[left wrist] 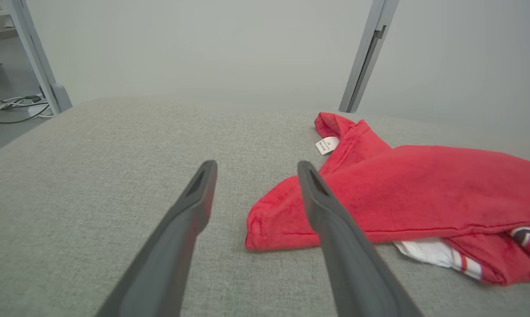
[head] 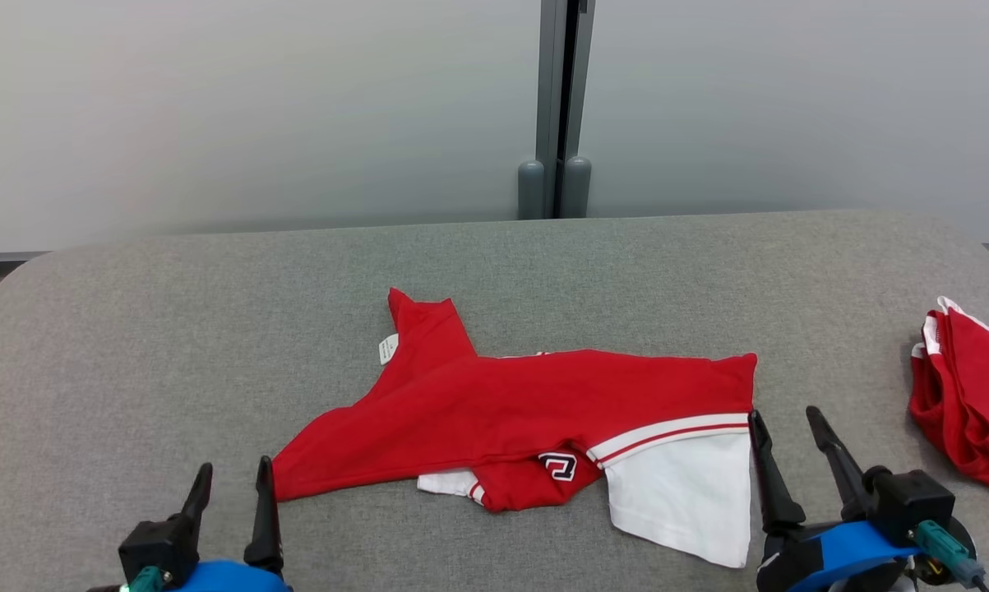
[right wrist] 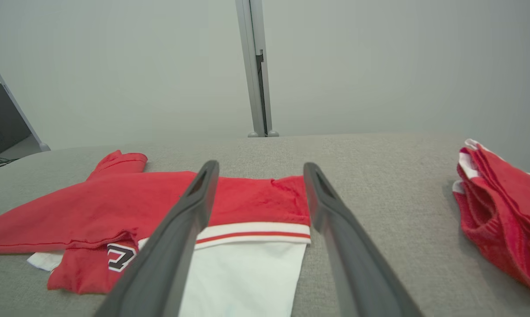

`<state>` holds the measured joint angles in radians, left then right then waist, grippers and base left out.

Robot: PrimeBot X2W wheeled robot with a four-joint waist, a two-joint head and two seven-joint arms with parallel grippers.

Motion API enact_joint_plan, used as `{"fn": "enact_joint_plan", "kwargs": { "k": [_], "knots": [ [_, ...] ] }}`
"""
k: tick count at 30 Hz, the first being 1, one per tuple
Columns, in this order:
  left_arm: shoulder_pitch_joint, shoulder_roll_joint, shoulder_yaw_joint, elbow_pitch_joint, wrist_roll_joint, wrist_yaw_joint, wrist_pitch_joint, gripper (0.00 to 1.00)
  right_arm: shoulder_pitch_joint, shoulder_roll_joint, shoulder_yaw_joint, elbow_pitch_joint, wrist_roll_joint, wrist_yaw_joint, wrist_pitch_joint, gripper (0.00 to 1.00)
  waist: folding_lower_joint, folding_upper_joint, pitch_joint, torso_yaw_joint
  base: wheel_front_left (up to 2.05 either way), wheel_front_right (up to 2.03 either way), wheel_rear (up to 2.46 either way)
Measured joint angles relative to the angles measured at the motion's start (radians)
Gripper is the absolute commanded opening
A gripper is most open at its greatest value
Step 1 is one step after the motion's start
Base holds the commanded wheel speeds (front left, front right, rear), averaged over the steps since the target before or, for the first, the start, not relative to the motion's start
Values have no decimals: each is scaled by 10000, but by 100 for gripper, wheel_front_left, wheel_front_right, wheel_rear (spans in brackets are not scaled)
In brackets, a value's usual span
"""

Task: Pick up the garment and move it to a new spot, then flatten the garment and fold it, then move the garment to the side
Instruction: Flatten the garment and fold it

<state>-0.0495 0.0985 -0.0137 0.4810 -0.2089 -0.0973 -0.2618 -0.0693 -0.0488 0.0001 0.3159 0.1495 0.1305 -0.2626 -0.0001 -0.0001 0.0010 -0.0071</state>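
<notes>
The left gripper should next grab the garment by its red hem corner [head: 284,479], because a free edge sticks out there while the red body [head: 461,413] lies slack.
The garment [head: 527,411] is a red and white shirt lying partly folded on the grey padded table [head: 132,345], with a white panel at its near right and a small white tag at its upper left. My left gripper [head: 235,473] is open, just left of the garment's near left corner, holding nothing. In the left wrist view that red corner [left wrist: 273,220] lies between and just beyond the left gripper [left wrist: 256,169]. My right gripper [head: 786,419] is open beside the garment's right edge. In the right wrist view the right gripper [right wrist: 260,169] frames the striped hem [right wrist: 256,231].
A second red and white garment [head: 967,399] lies bunched at the table's right edge, also in the right wrist view [right wrist: 502,211]. A grey post [head: 556,107] stands behind the table against a pale wall. Cables [left wrist: 9,108] lie on the floor at left.
</notes>
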Motion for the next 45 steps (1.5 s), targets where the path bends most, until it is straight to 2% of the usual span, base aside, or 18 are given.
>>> {"fn": "enact_joint_plan", "kwargs": {
  "k": [9, 16, 26, 36, 37, 38, 39, 41, 42, 43, 44, 45],
  "knots": [
    [238, -253, 328, -2, 497, -174, 0, 100, 65, 0, 138, 217, 2, 0, 0, 100, 1, 1, -100, -14, 0, 0, 0],
    [-36, -276, 207, 767, 307, -301, 0, 100, 66, 2, 230, 468, -96, 0, 2, 100, 1, 1, 255, -130, 0, 0, 0],
    [-825, 556, -980, 1532, -1605, -324, 0, 100, -222, 0, 268, 251, -169, 0, 2, 100, 3, 3, 1291, -392, 0, 0, 0],
    [-911, 911, -1432, 1482, -2548, -324, 0, 100, -236, 0, 178, 127, -167, 0, 0, 100, 2, 4, 1479, -488, 0, 0, 0],
    [-913, 938, -1496, 1498, -2637, -324, 0, 88, -236, 0, 176, 121, -167, 0, 2, 100, 2, 4, 1496, -488, 0, 0, 0],
    [-911, 945, -1563, 1530, -2715, -324, 0, 69, -237, 0, 176, 117, -167, 0, 0, 100, 1, 3, 1517, -489, 0, 0, 0],
    [-911, 951, -1603, 1536, -2767, -324, 0, 64, -240, 0, 180, 117, -165, 0, 0, 100, 1, 3, 1539, -490, 0, 0, 0],
    [-919, 1009, -1632, 1574, -2918, -324, 0, 42, -257, 0, 186, 119, -155, 0, 0, 100, 1, 4, 1577, -491, 0, 0, 0],
    [-927, 1047, -1662, 1590, -2972, -324, 0, 20, -272, 0, 188, 115, -151, 0, 0, 100, 2, 4, 1593, -492, 0, 0, 0],
    [-938, 1087, -1699, 1595, -3045, -324, 0, 7, -282, 0, 186, 113, -151, 0, 0, 100, 1, 4, 1606, -493, 0, 0, 0],
    [-948, 1106, -1718, 1595, -3106, -324, 0, 0, -284, 2, 174, 117, -151, 0, 0, 100, 1, 4, 1615, -495, 0, 0, 0],
    [-955, 1120, -1745, 1586, -3126, -324, 0, 0, -284, 2, 142, 142, -151, 0, 2, 100, 2, 4, 1621, -498, 0, 0, 0]
  ]
}}
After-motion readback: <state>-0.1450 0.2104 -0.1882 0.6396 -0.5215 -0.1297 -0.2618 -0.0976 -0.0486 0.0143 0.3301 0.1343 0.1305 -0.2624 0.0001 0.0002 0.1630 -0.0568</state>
